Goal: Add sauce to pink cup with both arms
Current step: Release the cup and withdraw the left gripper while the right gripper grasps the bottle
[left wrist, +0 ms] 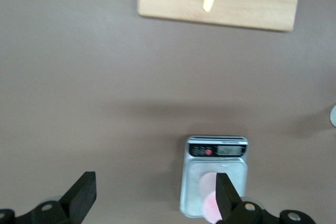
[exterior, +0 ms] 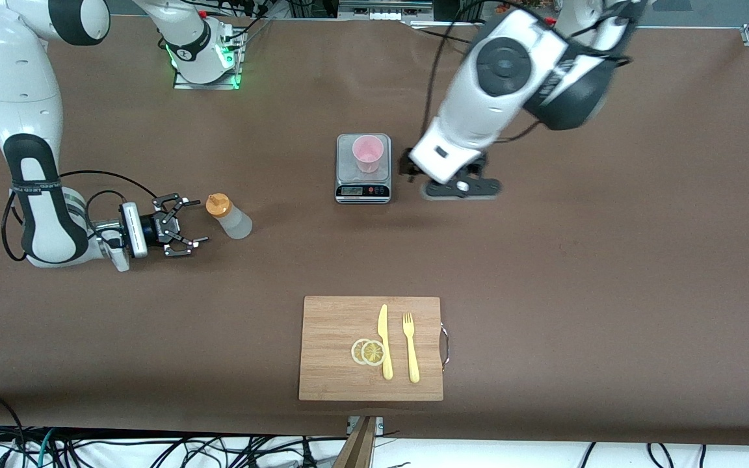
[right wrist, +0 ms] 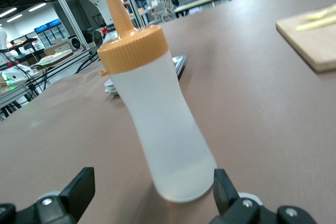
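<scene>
The right gripper grabs the bottle's whitish body (exterior: pixel 235 222) next, so the bottle's orange nozzle (exterior: pixel 216 200) stays free to pour sauce into the pink cup.
The pink cup (exterior: pixel 368 153) stands on a grey scale (exterior: pixel 363 188) in the middle of the table, with nothing gripping it. My left gripper (exterior: pixel 459 190) hangs open over the bare table beside the scale, toward the left arm's end. In the left wrist view the gripper (left wrist: pixel 155 198) is wide and empty, with the cup (left wrist: pixel 209 199) by one finger. The sauce (exterior: pixel 229 216), a whitish bottle with an orange cap, stands toward the right arm's end. My right gripper (exterior: pixel 183 225) lies level beside it, open. In the right wrist view the bottle (right wrist: pixel 157 114) stands just ahead of the spread gripper (right wrist: pixel 152 190).
A wooden cutting board (exterior: pixel 329 325) lies near the front edge, nearer to the camera than the scale. It carries a yellow knife (exterior: pixel 384 341), a yellow fork (exterior: pixel 410 348) and two lemon slices (exterior: pixel 368 351). The right arm's base (exterior: pixel 205 58) glows green.
</scene>
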`<action>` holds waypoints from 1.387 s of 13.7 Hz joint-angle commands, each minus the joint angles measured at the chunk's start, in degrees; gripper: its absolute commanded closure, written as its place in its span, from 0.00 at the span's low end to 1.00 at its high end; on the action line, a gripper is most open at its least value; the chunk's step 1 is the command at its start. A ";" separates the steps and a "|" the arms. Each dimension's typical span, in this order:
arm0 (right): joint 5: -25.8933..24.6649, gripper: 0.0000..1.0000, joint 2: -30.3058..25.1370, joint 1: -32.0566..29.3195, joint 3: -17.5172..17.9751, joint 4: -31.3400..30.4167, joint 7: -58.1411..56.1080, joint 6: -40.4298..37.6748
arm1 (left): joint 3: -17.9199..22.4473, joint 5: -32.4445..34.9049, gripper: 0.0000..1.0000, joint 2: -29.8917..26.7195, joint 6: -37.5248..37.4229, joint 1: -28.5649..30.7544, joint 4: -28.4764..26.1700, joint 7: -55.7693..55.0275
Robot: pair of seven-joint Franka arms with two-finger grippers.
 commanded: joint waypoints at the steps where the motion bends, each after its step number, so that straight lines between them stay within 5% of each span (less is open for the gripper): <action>1: 3.01 0.00 -0.27 -0.57 2.30 0.41 -4.49 -1.09 | 1.91 3.32 0.00 -0.25 -7.48 5.98 5.43 11.41; 7: 3.55 0.00 0.43 -0.92 6.44 0.59 -8.90 -1.18 | 2.54 3.95 0.00 -5.87 -14.44 21.01 6.59 21.98; 11: 3.46 0.01 1.48 -0.66 6.88 0.41 -8.47 -1.62 | 4.98 3.87 0.00 -6.23 -18.31 24.19 7.37 29.82; 12: 3.37 0.07 1.92 -0.57 6.88 0.59 -8.03 -1.53 | 5.61 3.87 0.00 -6.06 -19.71 24.19 8.77 29.82; 16: 0.40 0.67 1.93 -0.30 6.88 1.29 -5.41 -1.44 | 5.61 3.95 0.00 -5.79 -21.04 24.19 9.75 29.82; 19: -1.10 0.86 1.58 -0.30 6.79 1.91 -3.46 -1.36 | 5.52 3.87 0.00 -5.70 -21.13 24.19 9.75 29.82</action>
